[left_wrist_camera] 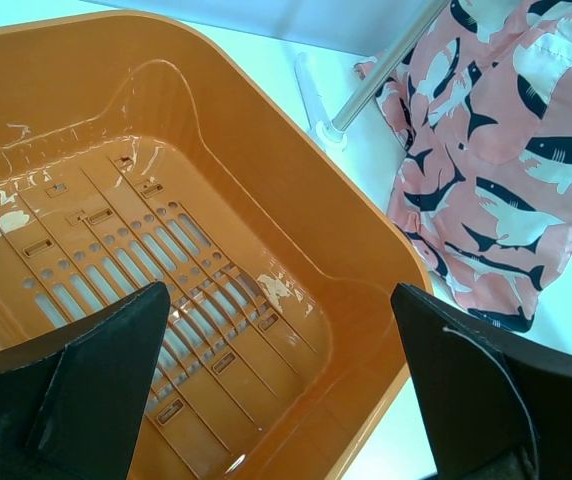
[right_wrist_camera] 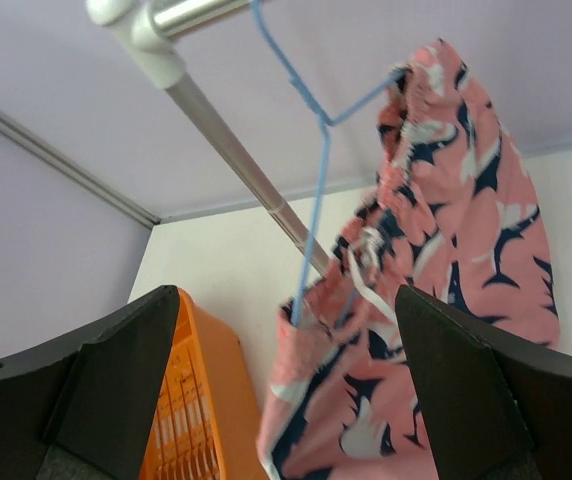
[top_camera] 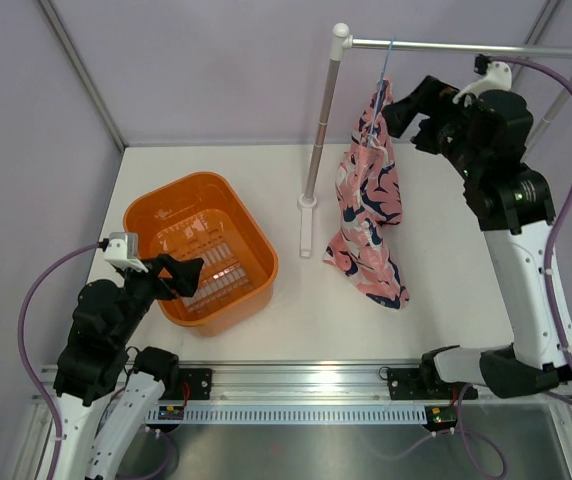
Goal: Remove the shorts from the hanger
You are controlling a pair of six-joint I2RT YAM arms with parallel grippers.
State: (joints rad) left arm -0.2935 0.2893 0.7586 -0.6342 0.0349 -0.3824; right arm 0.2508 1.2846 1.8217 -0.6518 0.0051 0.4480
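Note:
I should next grab the light-blue wire hanger (top_camera: 386, 62) with my right gripper just below its hook. That leaves the hook and shorts (top_camera: 371, 205) free, so the shorts can be removed.
The pink shorts (top_camera: 371, 205) with navy and white print hang on the thin light-blue wire hanger (top_camera: 386, 62), whose hook is over the silver rail (top_camera: 446, 46). In the right wrist view the hanger (right_wrist_camera: 311, 150) runs down into the shorts (right_wrist_camera: 436, 300). My right gripper (top_camera: 406, 115) is open, raised just right of the shorts' top, not touching them; its fingers (right_wrist_camera: 116, 390) frame the fabric. My left gripper (top_camera: 188, 275) is open and empty over the orange basket (top_camera: 256, 245). The shorts also show at the upper right of the left wrist view (left_wrist_camera: 506, 180).
The rail's upright pole (top_camera: 321, 150) stands on a white foot (top_camera: 307, 205) between basket and shorts. The basket (left_wrist_camera: 296, 190) holds nothing. Lilac walls enclose the white table (top_camera: 436, 300). A metal track (top_camera: 306, 385) runs along the near edge.

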